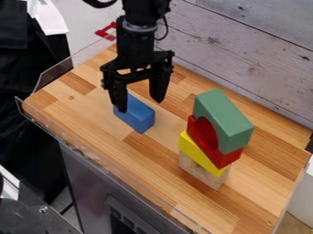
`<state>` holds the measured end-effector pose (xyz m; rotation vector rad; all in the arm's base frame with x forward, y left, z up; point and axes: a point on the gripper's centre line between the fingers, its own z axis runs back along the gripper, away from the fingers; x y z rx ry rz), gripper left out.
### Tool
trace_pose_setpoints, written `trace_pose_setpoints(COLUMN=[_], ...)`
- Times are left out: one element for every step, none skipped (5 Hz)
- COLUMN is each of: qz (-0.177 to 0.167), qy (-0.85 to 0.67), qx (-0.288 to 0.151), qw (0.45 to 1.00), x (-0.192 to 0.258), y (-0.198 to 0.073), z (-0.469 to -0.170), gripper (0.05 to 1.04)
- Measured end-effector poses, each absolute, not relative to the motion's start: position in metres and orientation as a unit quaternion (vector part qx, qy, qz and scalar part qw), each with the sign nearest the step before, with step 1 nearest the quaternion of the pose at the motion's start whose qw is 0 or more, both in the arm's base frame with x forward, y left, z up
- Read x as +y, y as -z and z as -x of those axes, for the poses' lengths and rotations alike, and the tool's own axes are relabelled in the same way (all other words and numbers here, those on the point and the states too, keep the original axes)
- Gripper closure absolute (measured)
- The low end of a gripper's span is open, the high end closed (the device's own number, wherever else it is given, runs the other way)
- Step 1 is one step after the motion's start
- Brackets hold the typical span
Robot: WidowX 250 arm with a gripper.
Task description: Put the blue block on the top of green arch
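Observation:
The robot's gripper will grab the blue block next by its opposite sides, so that the block's bottom stays free to rest on the green arch.
The black gripper hangs over the left-middle part of the wooden table with its two fingers spread apart, open. Under and between them lies the blue block, a rectangular piece resting on the tabletop; the left finger covers part of its upper left end. Nothing shows that the block is gripped. To the right, the green arch is at the top of a stack, tilted in view, with its curved cutout facing the lower left.
Below the arch the stack holds a red piece, a yellow piece and a plain wooden block. A clear barrier runs along the table's left and front edges. A whitewashed plank wall stands behind.

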<state>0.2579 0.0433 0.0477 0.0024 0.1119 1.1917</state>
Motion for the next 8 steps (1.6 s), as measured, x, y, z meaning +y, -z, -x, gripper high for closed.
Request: trace_pose_setpoints(qz=[0.003, 0.010, 0.014, 0.017, 0.014, 0.018, 0.023, 0.032], qy=[-0.572, -0.587, -0.600, -0.608, -0.645, -0.661, -0.633, -0.603], qx=[0.047, 0.047, 0.053, 0.055, 0.054, 0.059, 0.049, 0.002], qw=[0.819, 0.808, 0.798, 0.792, 0.762, 0.748, 0.772, 0.797], x=[0.049, 0.054, 0.060, 0.061, 0.059, 0.050, 0.037, 0.033], y=[-0.044, -0.038, -0.032, -0.025, -0.016, -0.014, -0.039, -0.088], z=[-0.260, -0.262, -0.261, -0.257, -0.254, -0.253, -0.252, -0.262], gripper=[0.085, 0.085, 0.085, 0.119, 0.399, 0.525, 0.525, 0.526])
